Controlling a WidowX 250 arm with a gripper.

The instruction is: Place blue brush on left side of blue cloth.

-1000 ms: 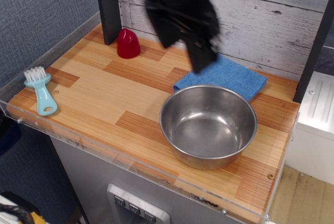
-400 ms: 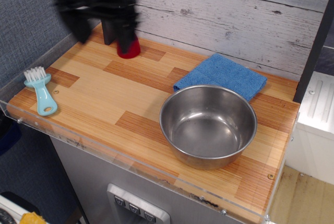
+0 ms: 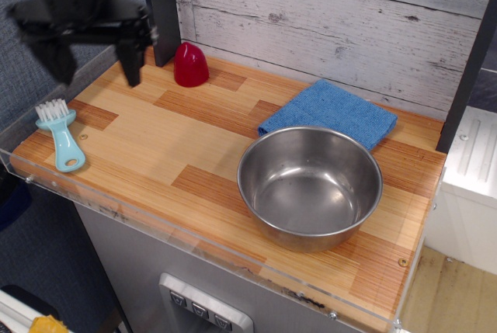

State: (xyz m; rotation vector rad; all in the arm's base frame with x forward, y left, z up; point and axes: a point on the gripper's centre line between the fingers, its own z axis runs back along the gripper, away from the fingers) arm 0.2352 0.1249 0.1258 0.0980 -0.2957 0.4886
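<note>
The robot's gripper will next grab the blue brush (image 3: 61, 133) by its upper part near the bristles, and it will then place the brush on the blue cloth (image 3: 329, 113).
The blue brush (image 3: 61, 133) lies flat at the table's front left corner, white bristles toward the back, handle with its hole toward the front. The blue cloth (image 3: 329, 113) lies folded at the back right, just behind the steel bowl. My black gripper (image 3: 92, 69) hangs above the left end of the table, behind and above the brush, not touching it. Its two fingers (image 3: 131, 58) are spread wide apart and hold nothing.
A steel bowl (image 3: 310, 186) stands at the front right, touching the cloth's front edge. A red dome-shaped object (image 3: 190, 64) sits at the back left next to a dark post (image 3: 161, 8). A clear raised rim (image 3: 155, 220) runs along the table's front and right edges.
My gripper has swept from above the cloth at the back centre leftward and down, to above the table's left end near the brush. The brush, cloth and bowl have not moved.
</note>
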